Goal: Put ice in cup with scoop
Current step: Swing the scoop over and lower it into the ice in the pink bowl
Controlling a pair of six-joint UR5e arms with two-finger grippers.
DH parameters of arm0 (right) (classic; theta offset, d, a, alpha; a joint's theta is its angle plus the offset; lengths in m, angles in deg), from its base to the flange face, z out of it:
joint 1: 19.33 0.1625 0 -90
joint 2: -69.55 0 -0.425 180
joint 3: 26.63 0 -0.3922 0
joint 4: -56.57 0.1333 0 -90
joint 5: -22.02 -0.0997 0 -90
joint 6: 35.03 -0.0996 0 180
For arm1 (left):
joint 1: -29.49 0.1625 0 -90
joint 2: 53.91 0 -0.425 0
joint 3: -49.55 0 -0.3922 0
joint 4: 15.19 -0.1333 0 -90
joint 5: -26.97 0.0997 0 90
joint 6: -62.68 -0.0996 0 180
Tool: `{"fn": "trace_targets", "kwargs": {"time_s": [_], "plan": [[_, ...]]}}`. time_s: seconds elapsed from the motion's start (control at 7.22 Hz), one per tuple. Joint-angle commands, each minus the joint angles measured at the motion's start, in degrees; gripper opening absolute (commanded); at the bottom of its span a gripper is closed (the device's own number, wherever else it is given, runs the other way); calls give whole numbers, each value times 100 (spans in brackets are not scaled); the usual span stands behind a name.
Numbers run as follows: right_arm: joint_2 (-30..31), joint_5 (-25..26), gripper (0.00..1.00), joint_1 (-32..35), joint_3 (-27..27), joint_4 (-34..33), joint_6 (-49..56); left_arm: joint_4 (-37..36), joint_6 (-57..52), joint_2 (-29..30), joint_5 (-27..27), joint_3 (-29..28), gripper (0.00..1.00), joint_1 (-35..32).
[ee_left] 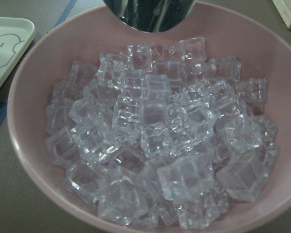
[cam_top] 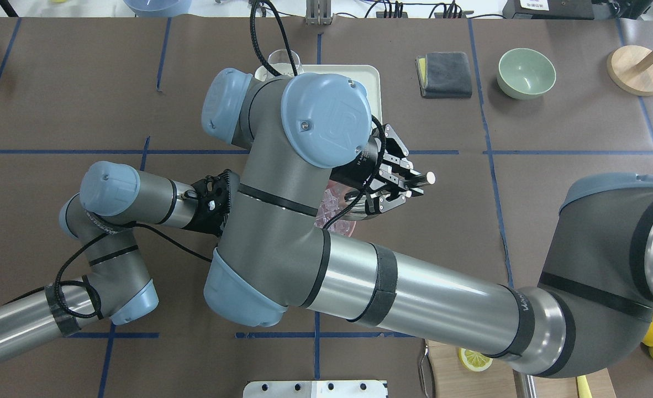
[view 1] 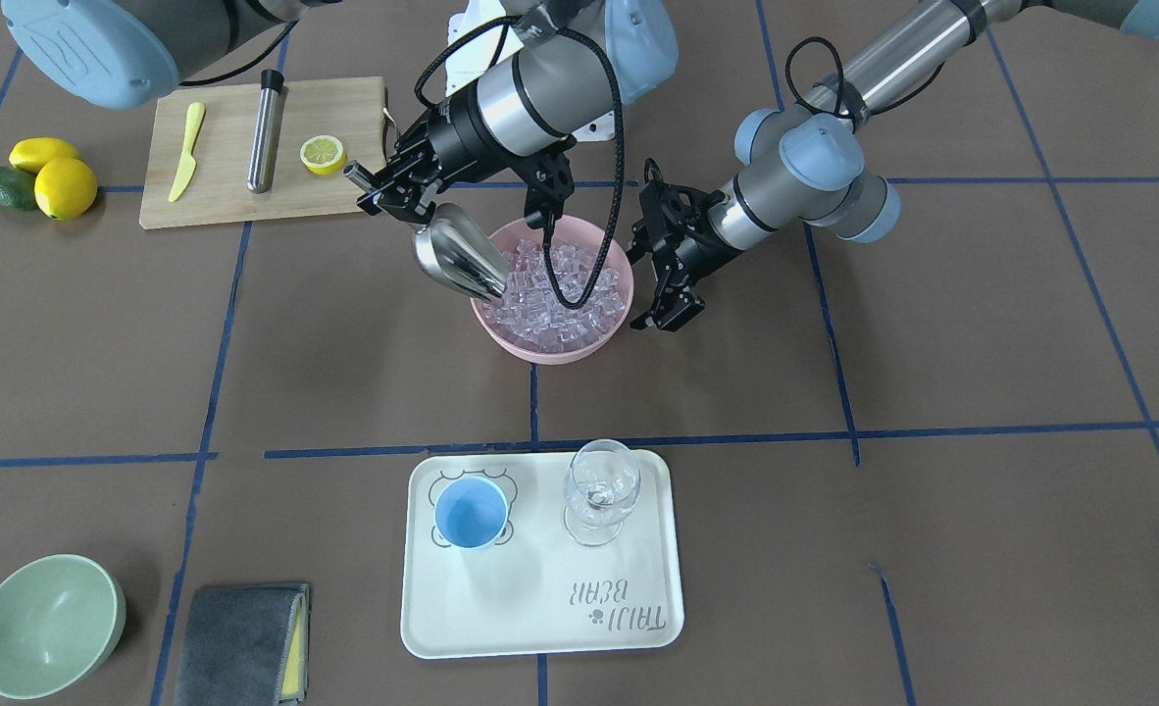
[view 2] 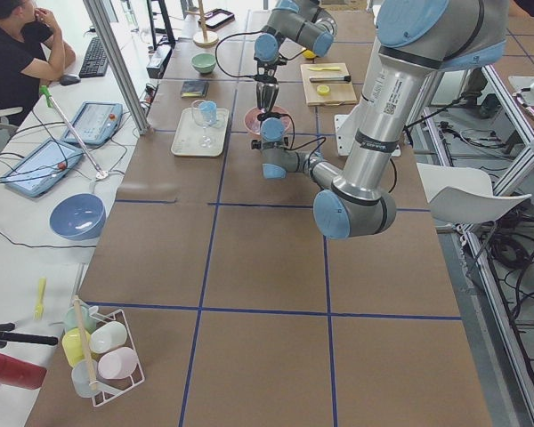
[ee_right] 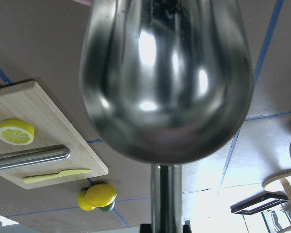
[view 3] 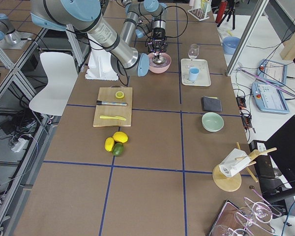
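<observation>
My left gripper needs to stay at the side of the bowl next, because the scoop in my right gripper still has to go down into the ice (view 1: 560, 294) and can push the bowl.
The ice (view 1: 560, 294) is a heap of clear cubes in a pink bowl (view 1: 540, 348) at mid-table; it fills the left wrist view (ee_left: 155, 136). My right gripper (view 1: 391, 188) is shut on the handle of the steel scoop (view 1: 457, 257). The scoop tilts down with its mouth at the ice by the bowl's rim; it also shows in the right wrist view (ee_right: 165, 73) and the left wrist view (ee_left: 150, 12). My left gripper (view 1: 668, 309) hangs open and empty beside the bowl's other side. The light blue cup (view 1: 471, 512) stands upright on a white tray (view 1: 540, 608).
A clear stemmed glass (view 1: 599, 490) stands on the tray beside the cup. A wooden board (view 1: 226, 201) holds a yellow knife, a steel cylinder (view 1: 266, 127) and half a lemon. Lemons (view 1: 60, 181), a green bowl (view 1: 45, 623) and a grey cloth (view 1: 241, 642) lie at the sides.
</observation>
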Motion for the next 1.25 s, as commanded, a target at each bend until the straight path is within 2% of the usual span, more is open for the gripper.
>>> {"fn": "trace_targets", "kwargs": {"time_s": [0.0,0.69,1.11], "plan": [[-29,104,0,-112,-183,-21,0,3,0,9,0,-16,100,5],[-21,157,0,-244,-210,137,-263,179,17,96,0,-7,100,40],[5,166,0,-331,-403,383,-421,179,17,105,0,2,100,41]]}}
